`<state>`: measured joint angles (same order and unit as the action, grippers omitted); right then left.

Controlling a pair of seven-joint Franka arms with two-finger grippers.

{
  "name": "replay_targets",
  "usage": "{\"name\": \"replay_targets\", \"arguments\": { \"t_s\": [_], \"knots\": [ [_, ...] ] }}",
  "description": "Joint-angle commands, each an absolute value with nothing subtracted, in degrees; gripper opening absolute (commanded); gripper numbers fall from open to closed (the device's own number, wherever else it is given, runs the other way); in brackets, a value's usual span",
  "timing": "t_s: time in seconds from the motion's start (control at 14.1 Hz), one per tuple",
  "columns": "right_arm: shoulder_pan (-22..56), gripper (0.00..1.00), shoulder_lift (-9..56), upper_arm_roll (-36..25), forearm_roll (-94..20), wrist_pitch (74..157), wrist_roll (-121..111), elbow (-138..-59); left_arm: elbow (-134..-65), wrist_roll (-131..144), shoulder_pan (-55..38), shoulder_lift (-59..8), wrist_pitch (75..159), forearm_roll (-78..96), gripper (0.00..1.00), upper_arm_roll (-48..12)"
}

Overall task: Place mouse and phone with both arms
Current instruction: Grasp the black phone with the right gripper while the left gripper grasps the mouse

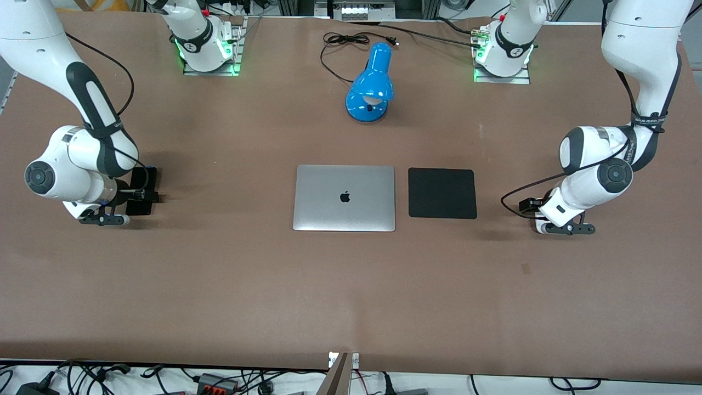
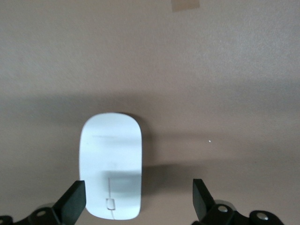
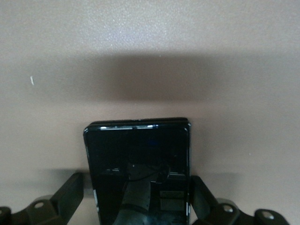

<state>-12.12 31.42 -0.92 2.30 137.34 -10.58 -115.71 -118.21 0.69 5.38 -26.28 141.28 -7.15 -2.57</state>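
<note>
My left gripper isn't ready to close on the mouse yet and should go lower first: its fingers are above the white mouse (image 2: 111,164) in the left wrist view.
The white mouse (image 2: 111,164) lies on the brown table between the open fingers of my left gripper (image 2: 138,201). It sits close against one finger (image 2: 75,201) and well apart from the other. In the front view the left gripper (image 1: 532,208) is low at the left arm's end of the table and hides the mouse. The black phone (image 3: 138,168) lies flat between the open fingers of my right gripper (image 3: 138,197), with one finger (image 3: 201,194) at its edge. The phone (image 1: 145,178) shows beside the right gripper (image 1: 134,196) at the right arm's end.
A closed silver laptop (image 1: 344,197) lies at the table's middle, with a black square pad (image 1: 442,193) beside it toward the left arm's end. A blue desk lamp (image 1: 372,82) stands farther from the front camera. A small tape mark (image 1: 525,267) is on the table.
</note>
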Motion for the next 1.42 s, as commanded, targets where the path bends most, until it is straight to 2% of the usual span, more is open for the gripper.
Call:
{"name": "replay_targets", "arguments": {
  "t_s": [0.0, 0.78, 0.85, 0.99, 1.14, 1.21, 1.35],
  "knots": [
    [-13.3, 1.00, 29.9, -1.1, 3.4, 138.8, -14.3, -118.7, -117.9, 0.3, 5.6, -25.0, 141.2, -9.0, 1.00, -2.5],
    [-12.8, 1.00, 28.5, -1.1, 3.3, 133.7, -11.7, -118.8, -118.6, -1.7, 8.9, -30.1, 149.1, -9.1, 1.00, -2.6],
    [-12.8, 1.00, 28.6, -1.1, 3.3, 133.7, -11.0, -118.8, -118.6, -1.7, 8.9, -30.4, 149.6, -9.1, 0.90, -2.6],
    [-12.8, 1.00, 28.6, -1.1, 3.3, 133.7, -10.9, -118.7, -118.5, -1.8, 8.8, -30.3, 149.6, -9.1, 0.62, -2.7],
    [-12.8, 1.00, 28.7, -1.1, 3.3, 133.7, -10.9, -118.7, -118.5, -1.8, 8.8, -30.3, 149.5, -9.1, 0.41, -2.7],
    [-12.8, 1.00, 28.7, -1.1, 3.3, 133.7, -10.9, -118.7, -118.5, -1.8, 8.8, -30.2, 149.5, -9.1, 0.37, -2.7],
    [-12.8, 0.76, 28.7, -1.1, 3.3, 133.7, -10.8, -118.7, -118.5, -1.8, 8.8, -30.1, 149.3, -9.1, 0.36, -2.7]
  ]
}}
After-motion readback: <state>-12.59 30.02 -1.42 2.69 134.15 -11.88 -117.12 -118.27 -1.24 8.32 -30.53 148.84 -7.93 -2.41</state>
